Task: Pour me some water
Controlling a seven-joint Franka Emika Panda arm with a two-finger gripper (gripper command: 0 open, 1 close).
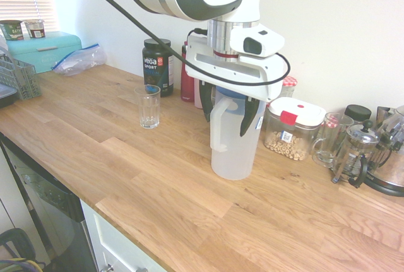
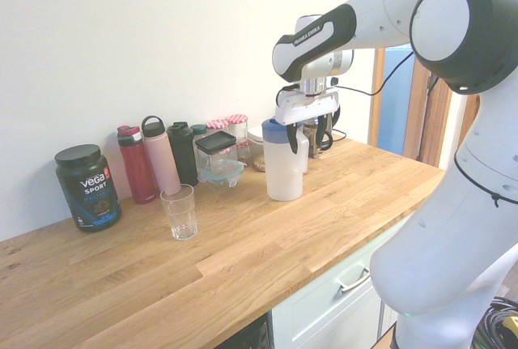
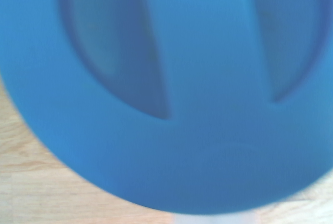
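My gripper is going to grab the jug next by its narrow white handle point(image 2: 304, 149) to pour the water, because the jug's frosted body point(image 2: 282, 175) is too wide for my fingers.
The water is in a tall frosted jug point(image 1: 235, 149) point(image 2: 282, 172) with a blue lid and white handle, standing upright on the wooden counter; the liquid itself is not plainly visible. My gripper point(image 1: 228, 111) point(image 2: 308, 136) hangs directly over it, open, with its dark fingers point(image 1: 206, 103) down on either side of the handle and upper rim. The jug's blue lid point(image 3: 171, 89) fills the wrist view, blurred. A small clear ribbed glass point(image 1: 149, 106) point(image 2: 180, 213) stands empty and upright on the counter, well apart from the jug.
Along the wall stand a black Vega tub point(image 1: 158, 65) point(image 2: 87, 187), bottles point(image 2: 160, 155), and jars point(image 1: 294, 130). A glass mug point(image 1: 328, 138) and French press point(image 1: 355, 155) sit at the counter's far end. A dish rack point(image 1: 17, 76) and bread box point(image 1: 44, 50) occupy the other end.
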